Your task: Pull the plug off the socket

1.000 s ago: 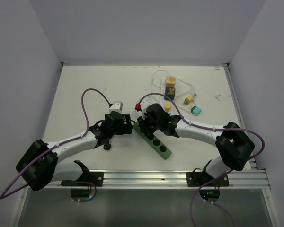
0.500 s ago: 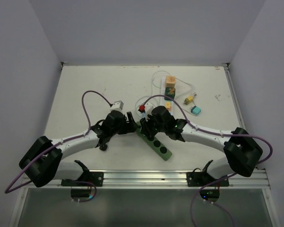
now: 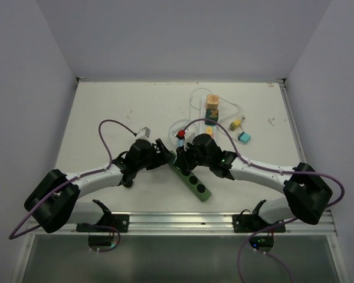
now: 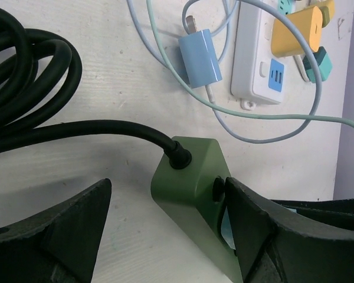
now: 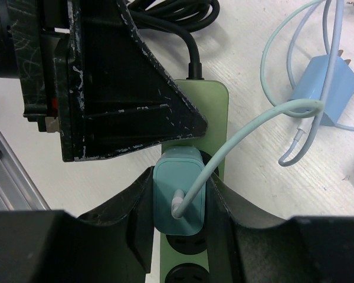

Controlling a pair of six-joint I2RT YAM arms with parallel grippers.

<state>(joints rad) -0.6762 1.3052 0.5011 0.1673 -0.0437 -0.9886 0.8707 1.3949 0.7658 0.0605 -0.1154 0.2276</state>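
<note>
My left gripper grabs the green power strip point(image 3: 199, 187) across its sides at its cord end point(image 3: 172, 158) next, so my right gripper pulls the teal plug off after that.
A green power strip point(image 3: 199, 187) lies slantwise between the arms. A teal plug point(image 5: 168, 206) with a pale cable sits in its socket nearest the black cord. My right gripper point(image 5: 180, 177) is shut on this plug, one finger on each side, and shows above the strip in the top view point(image 3: 184, 159). My left gripper point(image 4: 165, 218) is open and straddles the cord end of the strip point(image 4: 189, 183). Its right finger point(image 4: 265, 230) touches the strip's side and the left finger stands apart. It shows in the top view point(image 3: 165, 150).
The strip's black cord point(image 4: 41, 88) lies coiled at the far left. A loose light blue charger point(image 4: 200, 59) and pale cables lie beyond. A white power strip point(image 4: 262, 59) with yellow and teal plugs stands further back. The left finger point(image 5: 106, 88) crowds the right wrist view.
My left gripper has moved right to the strip's cord end. My right arm has risen a little, and its gripper and the strip's cord end have shifted slightly right.
</note>
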